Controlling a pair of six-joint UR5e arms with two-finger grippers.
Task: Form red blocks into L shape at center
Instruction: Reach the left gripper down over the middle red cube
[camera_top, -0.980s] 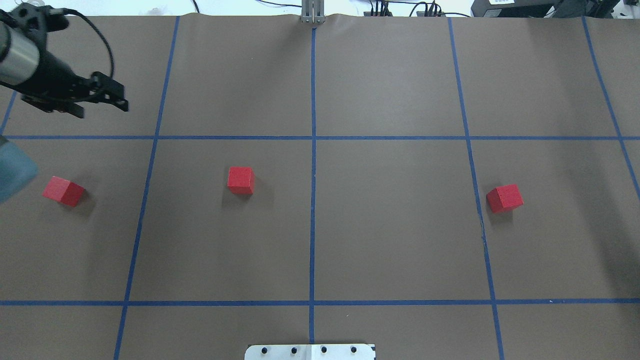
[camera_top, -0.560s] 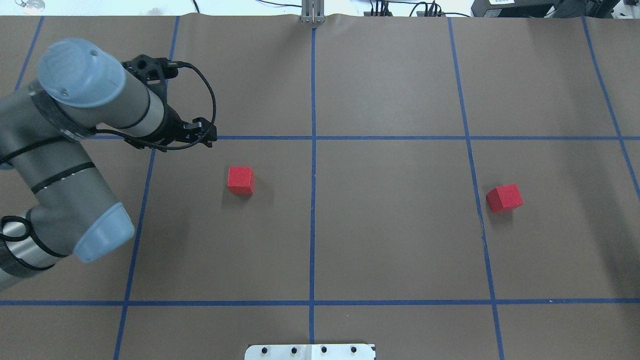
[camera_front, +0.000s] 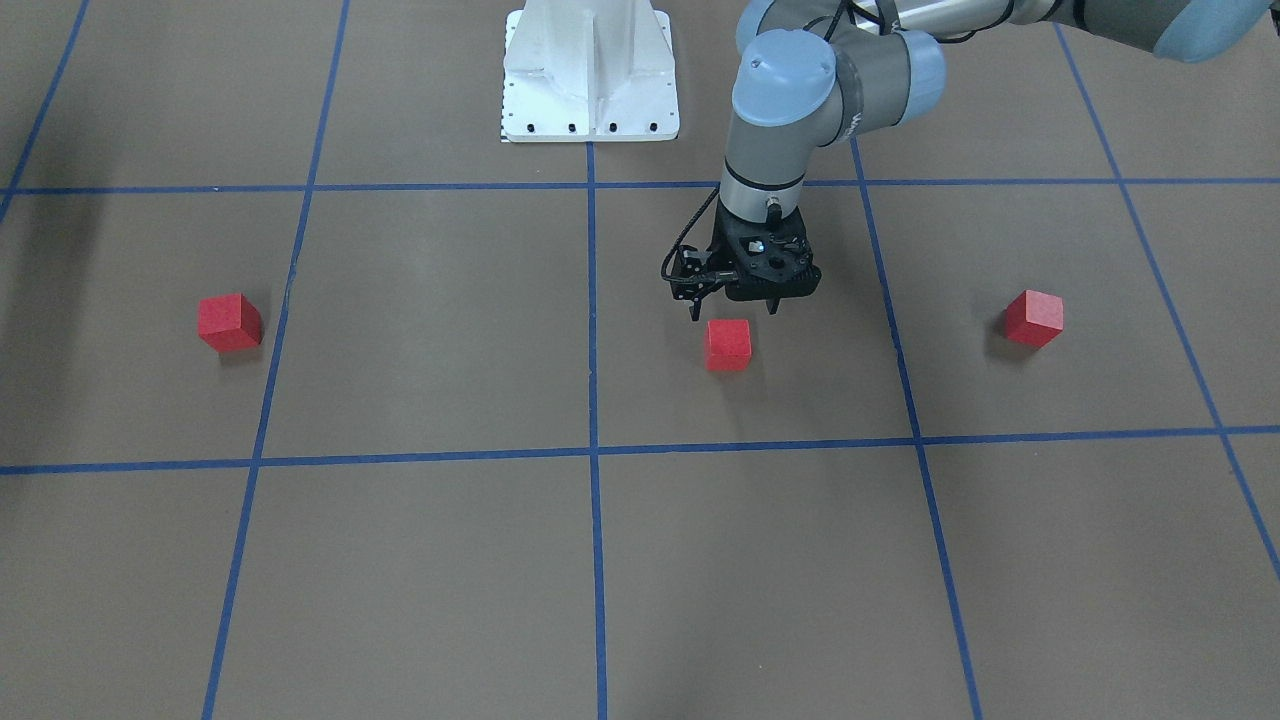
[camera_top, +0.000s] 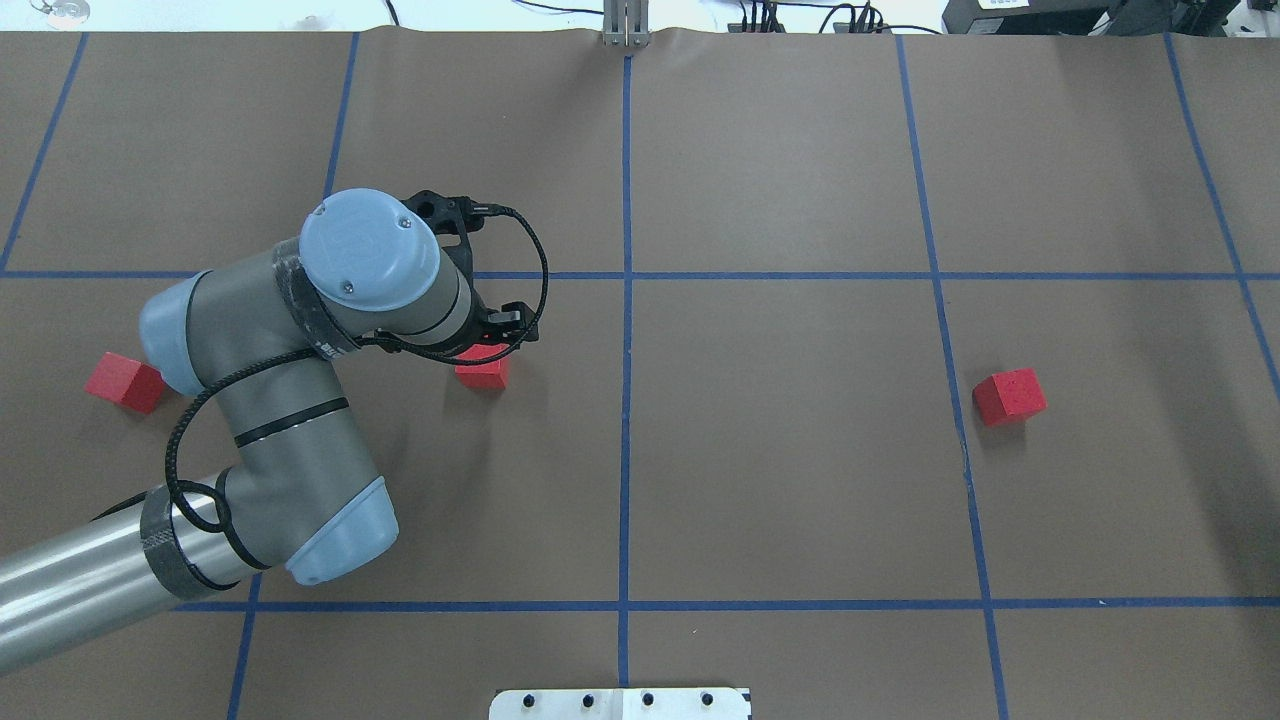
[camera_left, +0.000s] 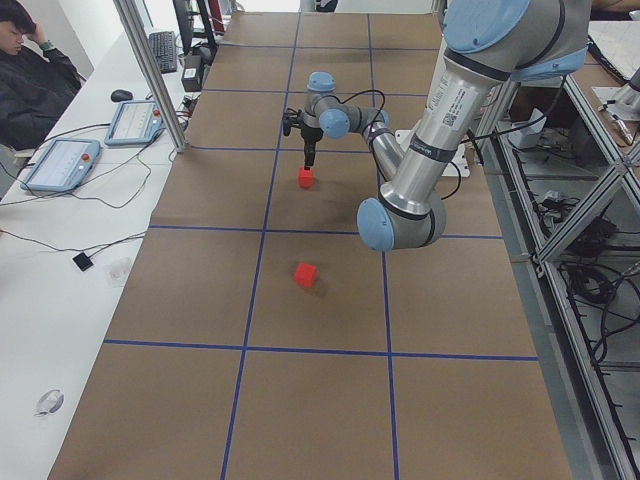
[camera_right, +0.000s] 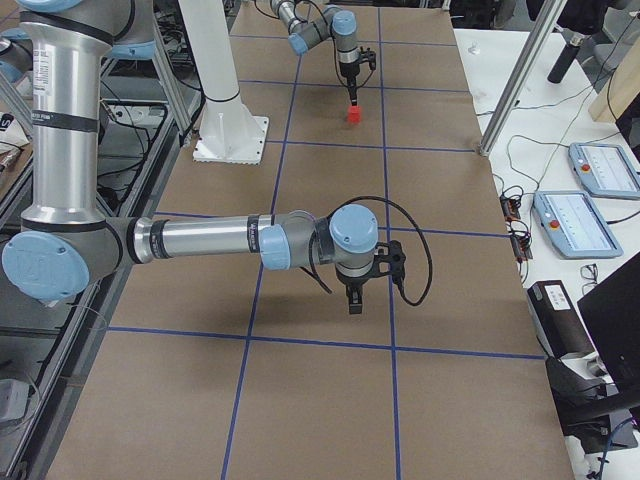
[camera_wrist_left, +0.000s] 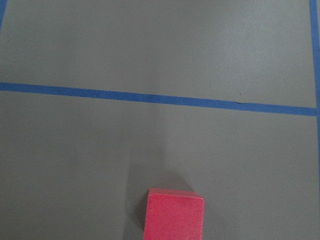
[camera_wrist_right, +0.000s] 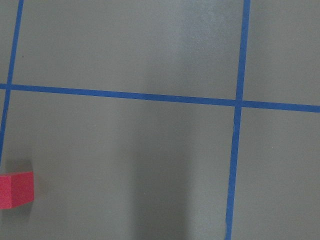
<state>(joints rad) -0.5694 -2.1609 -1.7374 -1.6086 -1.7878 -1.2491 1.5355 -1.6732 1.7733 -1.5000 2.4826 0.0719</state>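
My left gripper grabs the red block by its opposite sides next, to start the red L shape at the center.
Three red blocks lie in a row on the brown table. In the overhead view one is at the left (camera_top: 125, 382), one left of centre (camera_top: 484, 375) and one at the right (camera_top: 1010, 396). My left gripper (camera_front: 732, 312) is open and hangs fingers down just above the centre-left block (camera_front: 728, 344), slightly to the robot's side of it. That block fills the bottom edge of the left wrist view (camera_wrist_left: 174, 215). My right gripper (camera_right: 352, 300) shows only in the exterior right view, low over the table, and I cannot tell its state. A block sits at the right wrist view's lower left (camera_wrist_right: 16, 189).
Blue tape lines (camera_top: 625, 400) divide the table into a grid. The white robot base plate (camera_front: 590, 90) stands at the table's robot side. The left arm's elbow (camera_top: 330, 520) hangs over the table's left part. An operator (camera_left: 30, 70) sits beyond the far side.
My left arm has swung in from the far left corner to over the centre-left block. The left block, hidden behind the arm 0.6 s ago, shows again. No block has moved.
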